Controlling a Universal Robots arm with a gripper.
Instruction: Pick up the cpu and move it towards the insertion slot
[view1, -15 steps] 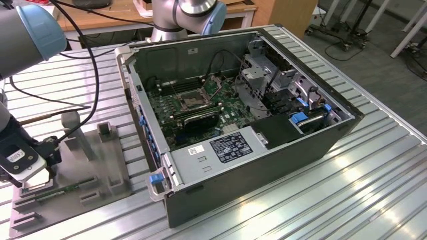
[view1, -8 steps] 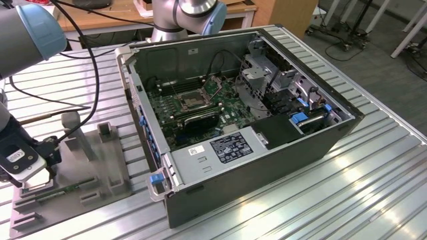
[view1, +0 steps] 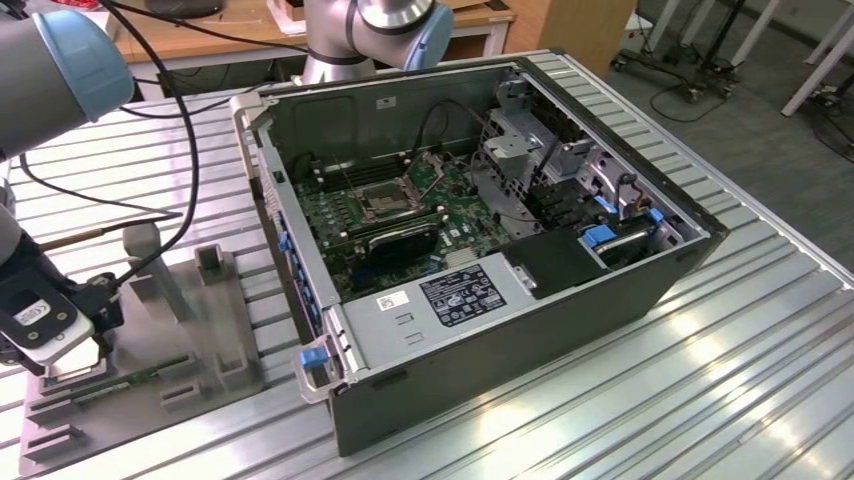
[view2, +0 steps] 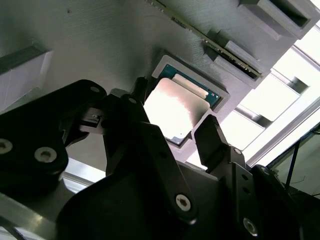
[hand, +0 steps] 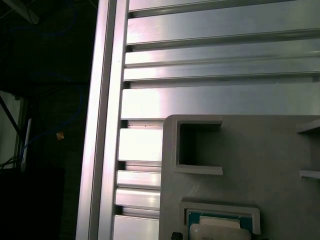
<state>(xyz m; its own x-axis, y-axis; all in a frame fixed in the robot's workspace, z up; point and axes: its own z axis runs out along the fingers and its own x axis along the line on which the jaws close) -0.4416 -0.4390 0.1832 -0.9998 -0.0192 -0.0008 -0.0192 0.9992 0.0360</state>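
My gripper grabs the cpu's opposite side edges next, where the pocket's side stops, since the pocket's raised side wraps the end of the cpu (view2: 176, 106).
The cpu (view2: 176, 106), a thin square chip with a bright silvery top, lies flat in a square pocket of the grey holder (view2: 100, 45); its edge also peeks out in the first wrist view (hand: 216, 232). My gripper (view2: 172, 109) is low over it and open, with one black finger (view2: 139, 95) and the other (view2: 212, 137) close beside opposite edges of the chip. In the exterior view the gripper (view1: 60, 345) sits at the left over the holder (view1: 200, 330). The insertion slot (view1: 382, 205), a dark square with a metal frame, lies on the green board inside the open computer case (view1: 507, 330).
A narrow green circuit strip (view1: 134, 381) rests in the holder beside the gripper, also seen in the second wrist view (view2: 210, 39). Upright grey posts (view1: 211, 262) stand on the holder. The ribbed metal table (view1: 747, 380) extends around the case, and its edge (hand: 102, 120) runs close by.
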